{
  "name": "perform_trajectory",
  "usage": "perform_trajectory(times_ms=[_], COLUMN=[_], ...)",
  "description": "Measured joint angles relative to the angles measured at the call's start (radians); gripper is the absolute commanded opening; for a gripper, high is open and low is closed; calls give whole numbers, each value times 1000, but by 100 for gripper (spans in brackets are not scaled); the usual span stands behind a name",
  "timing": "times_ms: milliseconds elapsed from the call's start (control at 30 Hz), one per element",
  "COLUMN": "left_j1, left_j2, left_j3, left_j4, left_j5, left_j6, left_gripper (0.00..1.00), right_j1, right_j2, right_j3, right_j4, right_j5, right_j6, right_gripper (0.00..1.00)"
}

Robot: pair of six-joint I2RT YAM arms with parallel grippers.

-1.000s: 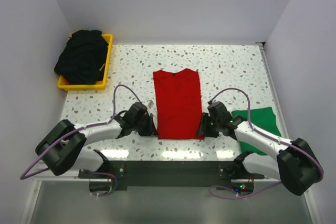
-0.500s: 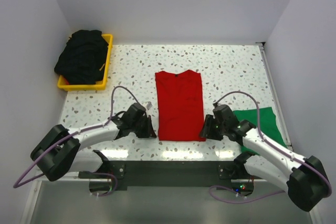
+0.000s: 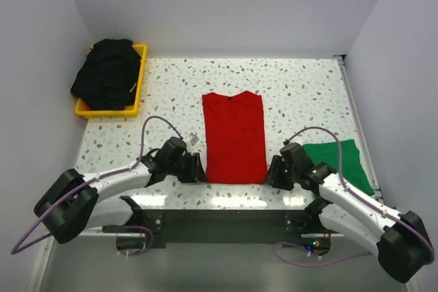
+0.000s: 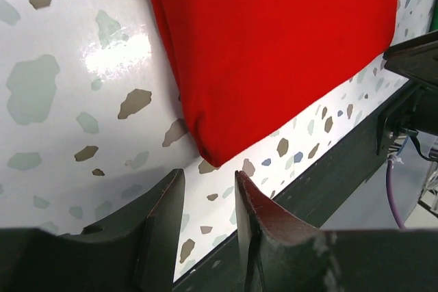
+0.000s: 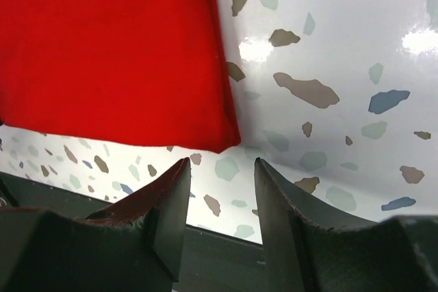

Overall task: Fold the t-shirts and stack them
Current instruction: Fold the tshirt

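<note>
I should grab the red t-shirt (image 3: 235,138) by its near corner (image 3: 209,180) with my left gripper next. My right gripper needs to match it, so that the red t-shirt's near end folds over evenly.
A red t-shirt (image 3: 235,138), folded into a long strip, lies flat at the table's middle. My left gripper (image 3: 196,173) sits just off its near left corner, open and holding nothing. In the left wrist view that corner of the red t-shirt (image 4: 274,46) lies a little beyond the left gripper (image 4: 209,176). My right gripper (image 3: 272,177) is open by the near right corner. In the right wrist view the red t-shirt (image 5: 109,52) ends just ahead of the right gripper (image 5: 222,163). A green t-shirt (image 3: 344,161) lies at the right, partly under the right arm. Black t-shirts (image 3: 106,73) are heaped at the back left.
The black heap fills a yellow bin (image 3: 140,80) in the back left corner. A small white part of the left arm shows left of the red shirt. White walls close in both sides and the back. A dark rail (image 3: 226,223) runs along the near edge.
My left gripper has opened and come off the red shirt's near left corner. Both grippers have drawn back toward the near edge. The shirt has settled slightly to the right.
</note>
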Motion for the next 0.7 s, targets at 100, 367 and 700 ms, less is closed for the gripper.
perform_trajectory(times_ms=[100,367,700], left_j1=[0,0,0], left_j2=[16,61,103], left_j3=[-25,-63,-77], left_j4=[37,162,252], left_j5=[18,47,54], left_j6=[-12,-47,-77], left_gripper=[40,38,31], right_j1=[0,0,2], right_j2=[14,22,12], right_j3=[-24,-58,-77], right_j4=[27,109,143], right_j5=[-8,-31,-25], right_j6=[22,68,100], right_gripper=[45,44,39])
